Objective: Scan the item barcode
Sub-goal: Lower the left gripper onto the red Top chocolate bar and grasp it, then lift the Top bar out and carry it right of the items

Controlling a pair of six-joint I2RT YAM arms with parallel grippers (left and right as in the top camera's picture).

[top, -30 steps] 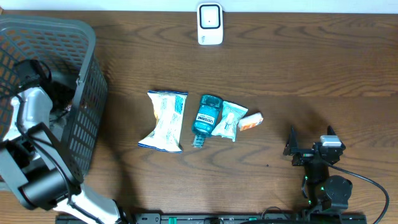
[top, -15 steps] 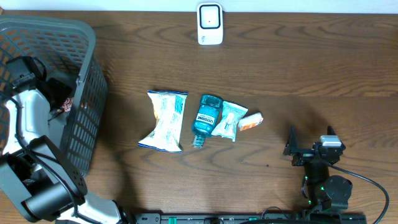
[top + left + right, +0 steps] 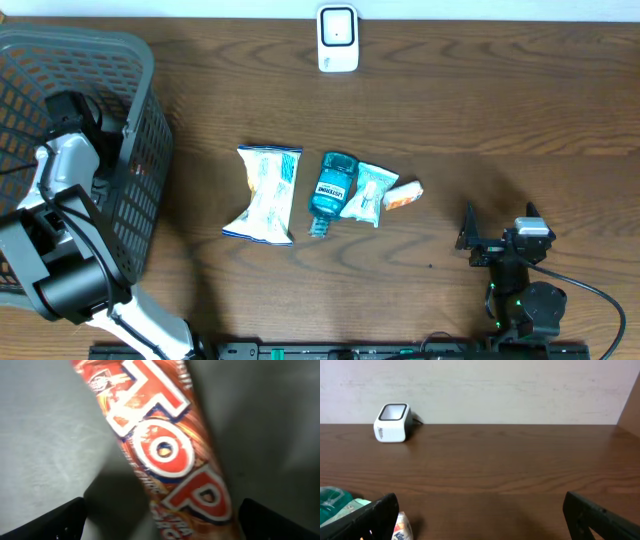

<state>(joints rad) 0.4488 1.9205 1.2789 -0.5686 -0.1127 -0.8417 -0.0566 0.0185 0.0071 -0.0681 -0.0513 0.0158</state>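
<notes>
My left gripper grabs the TOP wrapper's long edges near the P next, since the bar still lies in the basket and needs to be carried to the right of the other items.
My left gripper is down inside the grey basket at the left. In the left wrist view a red and orange wrapper printed "TOP" lies on the basket floor. It runs between the wide-open fingers of the left gripper, which are not closed on it. No barcode shows on the wrapper. The white barcode scanner stands at the table's far edge and also shows as the scanner in the right wrist view. My right gripper rests open and holds nothing at the near right.
Mid-table lie a white and blue snack bag, a blue mouthwash bottle, a small green packet and a small orange packet. The basket's tall mesh walls surround my left arm.
My left arm has swung to the right inside the basket, toward its right wall. The right arm and the items on the table have not moved.
</notes>
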